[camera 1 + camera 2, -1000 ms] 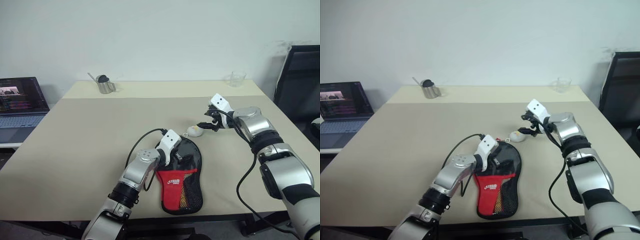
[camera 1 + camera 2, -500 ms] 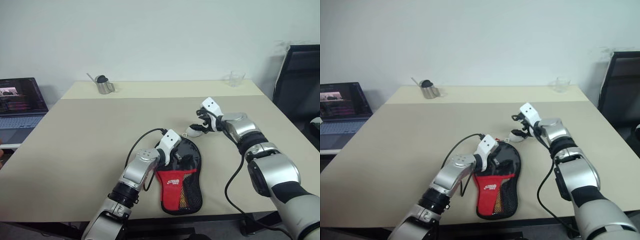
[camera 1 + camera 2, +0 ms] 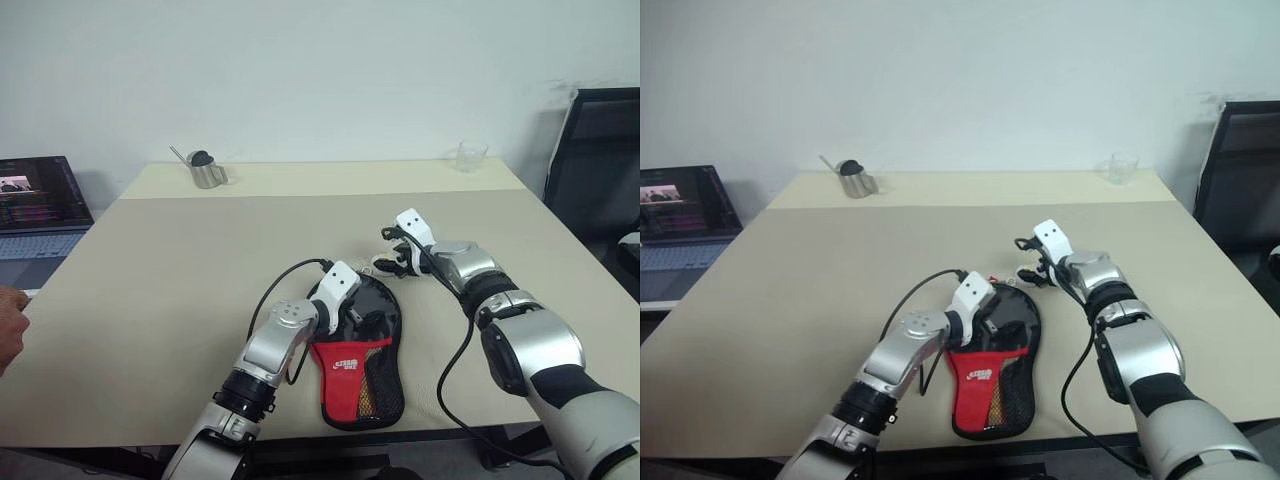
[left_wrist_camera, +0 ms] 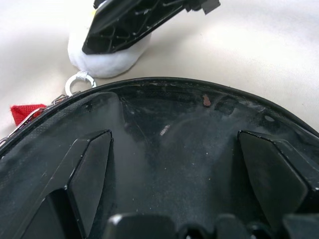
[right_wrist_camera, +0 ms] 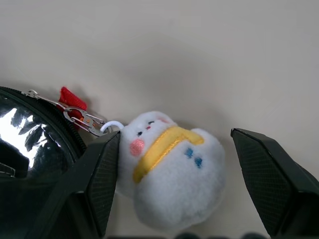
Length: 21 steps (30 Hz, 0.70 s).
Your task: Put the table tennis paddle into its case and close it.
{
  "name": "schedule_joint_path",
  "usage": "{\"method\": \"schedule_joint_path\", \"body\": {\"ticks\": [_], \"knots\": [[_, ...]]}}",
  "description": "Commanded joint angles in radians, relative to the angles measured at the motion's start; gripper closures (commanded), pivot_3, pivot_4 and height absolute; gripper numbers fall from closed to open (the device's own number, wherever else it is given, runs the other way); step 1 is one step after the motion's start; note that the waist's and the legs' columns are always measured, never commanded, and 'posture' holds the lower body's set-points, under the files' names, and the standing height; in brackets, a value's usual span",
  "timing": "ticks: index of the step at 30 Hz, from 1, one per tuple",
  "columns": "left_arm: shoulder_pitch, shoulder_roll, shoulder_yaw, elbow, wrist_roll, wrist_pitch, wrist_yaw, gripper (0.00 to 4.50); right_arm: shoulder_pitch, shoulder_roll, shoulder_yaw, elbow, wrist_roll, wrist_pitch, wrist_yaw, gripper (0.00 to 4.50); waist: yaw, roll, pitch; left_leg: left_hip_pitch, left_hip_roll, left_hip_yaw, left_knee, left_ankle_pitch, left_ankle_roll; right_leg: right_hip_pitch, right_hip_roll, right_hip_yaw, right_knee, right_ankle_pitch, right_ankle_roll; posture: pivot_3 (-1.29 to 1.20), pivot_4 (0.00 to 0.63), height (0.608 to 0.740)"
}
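Note:
The white-yellow charm (image 5: 169, 174) beside the case is between my right gripper's fingers in the right wrist view, so they should close now.
The case (image 3: 352, 366) lies flat near the table's front edge, its black round part farthest from me and its red part with mesh pocket nearest. The paddle is hidden. My left gripper (image 3: 362, 318) hovers open over the black round part (image 4: 169, 149), with nothing between its fingers. A white-yellow charm (image 5: 169, 174) lies on the table just beyond the case, clipped by a ring (image 4: 77, 82) to the zip. Around it stands my right gripper (image 5: 172, 186), open, one finger (image 5: 102, 184) against the charm and the other finger (image 5: 269, 184) apart from it.
A metal pitcher (image 3: 207, 172) and a glass (image 3: 468, 155) stand at the far edge of the beige table (image 3: 180, 260). A laptop (image 3: 35, 215) sits off to the left, a black chair (image 3: 600, 150) to the right. A person's hand (image 3: 8, 328) shows at the left edge.
My right gripper has come down and to the left, from beside the charm to astride it. The left gripper has kept still. A person's hand has come in at the left edge.

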Motion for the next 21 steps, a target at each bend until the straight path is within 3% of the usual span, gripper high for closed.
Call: {"method": "schedule_joint_path", "body": {"ticks": [1, 5, 8, 14, 17, 21], "knots": [[0.033, 0.014, -0.018, 0.025, 0.023, 0.04, 0.008, 0.11, -0.009, 0.0, -0.025, -0.004, 0.009, 0.011, -0.018, 0.74, 0.0, 0.0, 0.0, 0.0, 0.0, 0.0, 0.0, 0.0, 0.0, 0.0, 0.0, 0.0, 0.0, 0.0, 0.0, 0.0, 0.15, 0.74], [0.034, 0.016, -0.019, 0.023, 0.021, 0.041, 0.011, 0.11, -0.008, 0.002, -0.029, -0.005, 0.009, 0.011, -0.012, 0.74, -0.001, 0.0, 0.0, 0.0, 0.0, 0.0, 0.0, 0.0, 0.0, 0.0, 0.0, 0.0, 0.0, 0.0, 0.0, 0.0, 0.15, 0.74], [0.036, 0.017, -0.019, 0.022, 0.022, 0.042, 0.013, 0.0, -0.007, 0.003, -0.03, -0.01, 0.006, 0.004, -0.008, 1.34, -0.002, 0.0, 0.0, 0.0, 0.0, 0.0, 0.0, 0.0, 0.0, 0.0, 0.0, 0.0, 0.0, 0.0, 0.0, 0.0, 0.15, 0.74], [0.031, 0.016, -0.021, 0.031, 0.025, 0.04, 0.015, 0.0, -0.011, -0.003, -0.026, -0.029, 0.005, 0.0, 0.022, 3.38, -0.005, 0.0, 0.0, 0.0, 0.0, 0.001, 0.0, 0.0, 0.0, 0.0, 0.0, 0.0, 0.0, 0.0, 0.0, 0.0, 0.15, 0.74], [0.032, 0.012, -0.019, 0.037, 0.025, 0.039, 0.022, 0.0, -0.021, -0.02, -0.017, -0.057, -0.004, -0.026, 0.027, 3.87, -0.005, 0.0, 0.0, 0.0, 0.0, 0.001, 0.0, 0.0, 0.0, 0.0, 0.0, 0.001, 0.0, 0.0, 0.0, 0.0, 0.15, 0.74], [0.035, 0.012, -0.016, 0.041, 0.027, 0.041, 0.031, 0.0, -0.025, -0.05, -0.011, -0.125, 0.003, -0.006, 0.095, 4.01, -0.005, 0.0, 0.0, 0.0, 0.0, 0.001, -0.001, 0.0, 0.0, 0.0, 0.0, 0.001, 0.0, 0.0, 0.0, 0.0, 0.15, 0.74]]}}
